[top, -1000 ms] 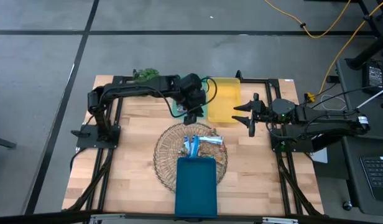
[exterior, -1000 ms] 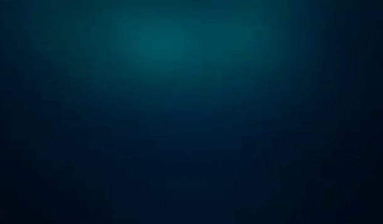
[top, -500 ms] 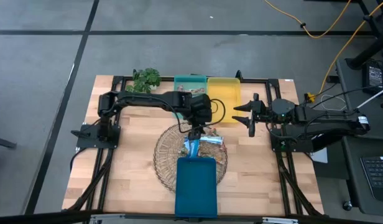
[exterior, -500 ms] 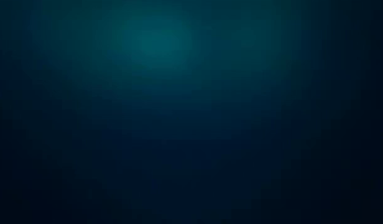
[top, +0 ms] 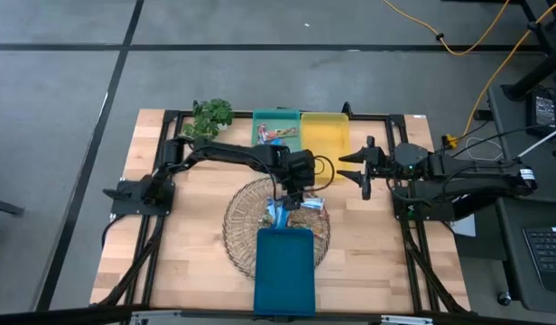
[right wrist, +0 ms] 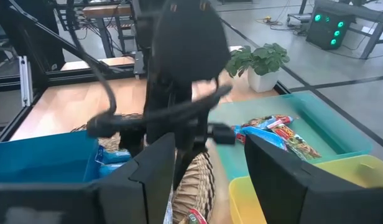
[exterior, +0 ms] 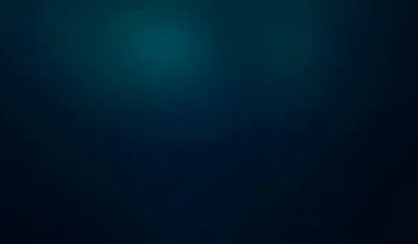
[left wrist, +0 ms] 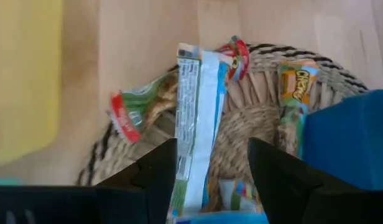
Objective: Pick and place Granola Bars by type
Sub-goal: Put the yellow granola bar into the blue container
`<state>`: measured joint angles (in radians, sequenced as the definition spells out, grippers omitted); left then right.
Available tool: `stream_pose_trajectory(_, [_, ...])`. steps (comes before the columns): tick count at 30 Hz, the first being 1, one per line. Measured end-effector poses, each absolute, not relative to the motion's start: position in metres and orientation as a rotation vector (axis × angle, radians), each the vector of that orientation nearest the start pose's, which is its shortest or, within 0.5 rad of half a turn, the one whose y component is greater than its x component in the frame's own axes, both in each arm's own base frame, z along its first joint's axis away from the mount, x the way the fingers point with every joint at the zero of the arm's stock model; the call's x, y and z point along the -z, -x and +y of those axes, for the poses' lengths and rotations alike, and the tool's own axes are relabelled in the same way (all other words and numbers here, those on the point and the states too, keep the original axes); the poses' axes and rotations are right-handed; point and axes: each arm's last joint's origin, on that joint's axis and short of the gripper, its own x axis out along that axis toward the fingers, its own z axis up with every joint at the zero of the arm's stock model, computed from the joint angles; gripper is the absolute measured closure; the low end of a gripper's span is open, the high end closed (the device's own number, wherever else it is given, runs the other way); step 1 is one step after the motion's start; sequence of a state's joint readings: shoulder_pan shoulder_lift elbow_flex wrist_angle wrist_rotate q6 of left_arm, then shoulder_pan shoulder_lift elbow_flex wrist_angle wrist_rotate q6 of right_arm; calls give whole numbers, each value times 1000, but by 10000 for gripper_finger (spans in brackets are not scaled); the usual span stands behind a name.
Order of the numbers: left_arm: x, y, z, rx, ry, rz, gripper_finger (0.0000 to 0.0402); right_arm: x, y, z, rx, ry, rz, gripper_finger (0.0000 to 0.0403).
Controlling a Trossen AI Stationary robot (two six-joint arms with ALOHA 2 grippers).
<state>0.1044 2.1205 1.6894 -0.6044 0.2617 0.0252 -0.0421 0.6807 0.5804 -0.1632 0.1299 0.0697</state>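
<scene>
I should lower my left gripper first: in the left wrist view its fingers are above the white-and-blue bar [left wrist: 196, 118] and the weave [left wrist: 232, 146], so closing now would miss.
Several granola bars lie in the round woven basket [top: 251, 230]. In the left wrist view a long white-and-blue bar [left wrist: 196, 118] lies across the weave, beside a green-and-red bar [left wrist: 138, 107] and an orange-and-green bar [left wrist: 292, 93]. My left gripper [left wrist: 211, 180] is open above the basket's far part [top: 293, 194], one finger on either side of the white-and-blue bar. More bars [top: 273, 135] lie in the green tray [top: 260, 117]. My right gripper [top: 353, 168] waits open, to the right of the yellow tray [top: 325, 144]. The low view is dark.
A dark blue tray [top: 284, 271] lies over the basket's near part, close to my left fingers [left wrist: 347, 134]. A potted plant [top: 211, 116] stands at the far edge, left of the green tray. Bare wood shows left and right of the basket.
My left gripper has moved from above the green tray toward the near edge and slightly right, coming over the basket's far part. The green tray and the bars in it, hidden by the arm before, have come into view. The right arm has kept still.
</scene>
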Motion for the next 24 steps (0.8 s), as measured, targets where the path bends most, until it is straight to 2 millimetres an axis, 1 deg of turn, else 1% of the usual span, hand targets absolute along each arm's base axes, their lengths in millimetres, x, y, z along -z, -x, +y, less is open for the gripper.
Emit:
stream_pose_trajectory(3, [-181, -457, 37, 146, 198, 1056, 210, -280, -157, -10, 179, -58, 257, 207])
stream_pose_trajectory(10, [-157, -462, 29, 122, 245, 1107, 211, -280, -157, -10, 179, -58, 257, 207])
stream_pose_trajectory(14, [-154, -463, 29, 129, 243, 1107, 219, -280, -157, -10, 179, -58, 257, 207])
stream_pose_trajectory(18, [-150, -463, 30, 110, 272, 1121, 236, -280, -157, -10, 179, -58, 258, 207])
stream_pose_trajectory(24, [-151, -463, 30, 98, 280, 1119, 286, -280, -157, -10, 179, -57, 258, 207])
